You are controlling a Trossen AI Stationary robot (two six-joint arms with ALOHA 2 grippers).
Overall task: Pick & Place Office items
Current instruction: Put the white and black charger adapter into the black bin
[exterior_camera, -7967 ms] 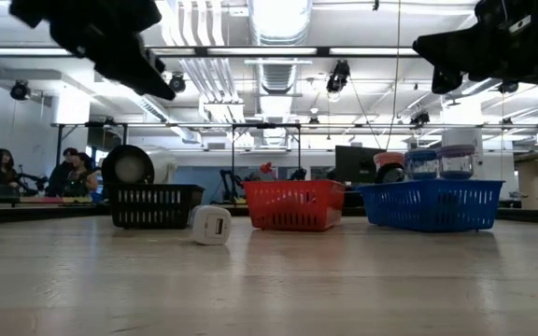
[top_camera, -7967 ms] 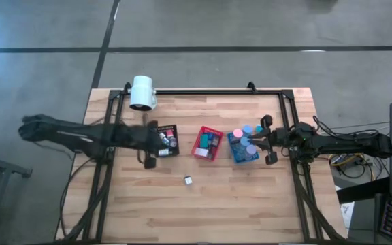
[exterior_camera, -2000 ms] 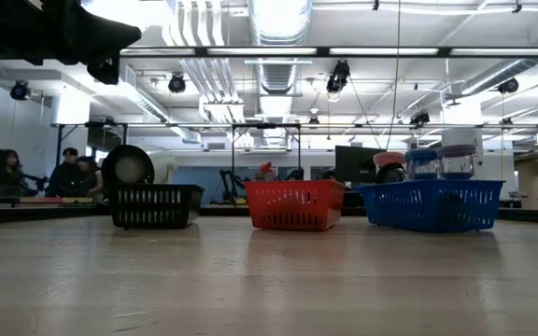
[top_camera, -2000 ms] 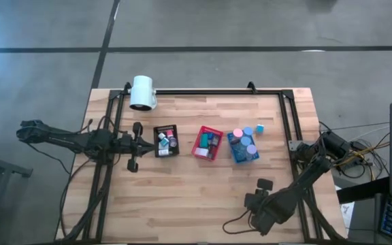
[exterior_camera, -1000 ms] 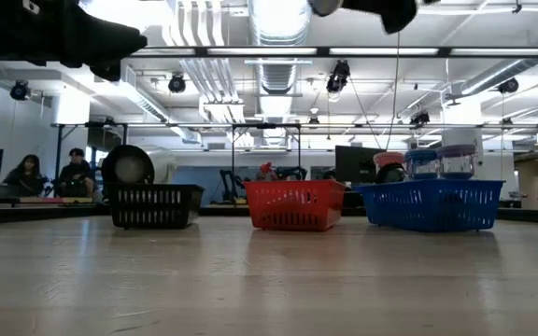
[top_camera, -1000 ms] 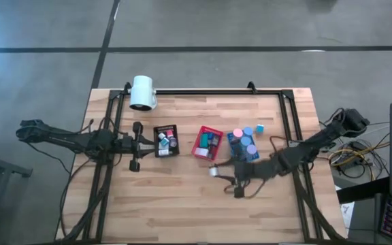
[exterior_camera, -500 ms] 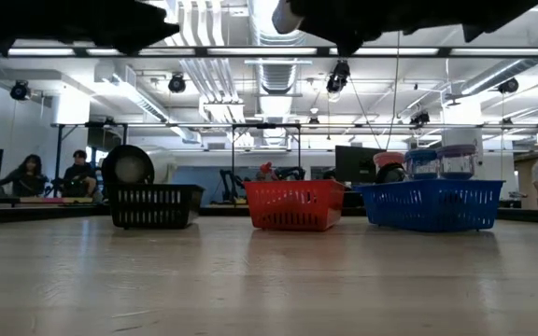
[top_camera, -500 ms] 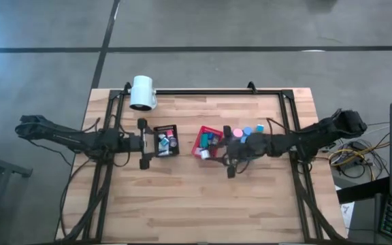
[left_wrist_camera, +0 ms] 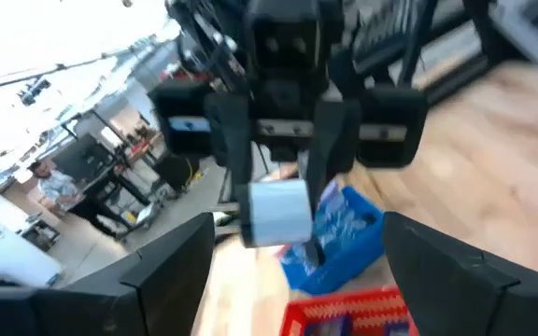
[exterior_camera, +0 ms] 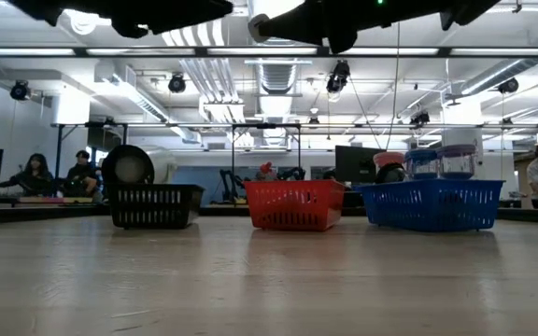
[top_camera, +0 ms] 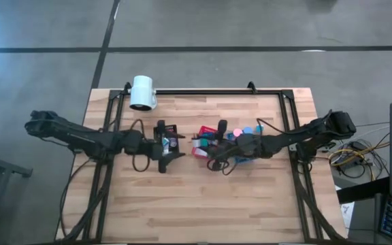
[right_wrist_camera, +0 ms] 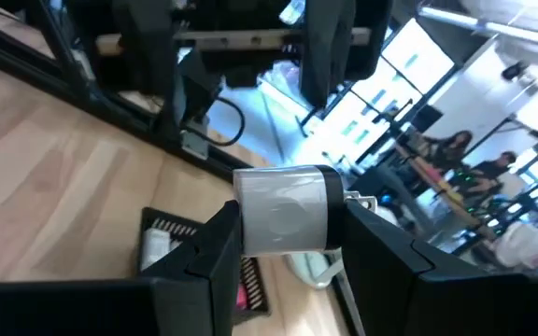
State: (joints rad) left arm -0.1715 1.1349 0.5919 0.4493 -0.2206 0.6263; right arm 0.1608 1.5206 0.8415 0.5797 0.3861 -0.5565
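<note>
The white block [top_camera: 197, 143] sits just beyond my left gripper's open fingers, so the gripper moves toward the block, before closing on it.
My right gripper [right_wrist_camera: 288, 229] is shut on a small white and grey block [right_wrist_camera: 283, 210], one of the office items, high over the red tray [top_camera: 208, 133]. My left gripper [top_camera: 171, 145] stands open above the black tray [top_camera: 169, 129], facing the right gripper with nothing between its fingers [left_wrist_camera: 171, 266]. In the left wrist view the held block [left_wrist_camera: 278, 213] shows straight ahead, in front of the blue tray [left_wrist_camera: 339, 243]. Other small items lie in the three trays. My right gripper pinches the white block by two opposite sides [right_wrist_camera: 241, 219] between its two fingers [right_wrist_camera: 215, 247]. The fingers come level from the table's right side. The block sits at their free ends, lifted clear, high above the trays.
The black [exterior_camera: 154, 205], red [exterior_camera: 292, 205] and blue [exterior_camera: 432, 205] trays stand in a row at the table's middle. A big white cylinder [top_camera: 142, 92] lies at the far left. A black frame rail [top_camera: 203, 91] runs along the far edge. People sit beyond the table.
My right gripper has carried the white block from the table's near middle toward the far left, to above the red tray, rolling its wrist on the way. My left gripper has gone toward the table's right, over the black tray, and rolled too.
</note>
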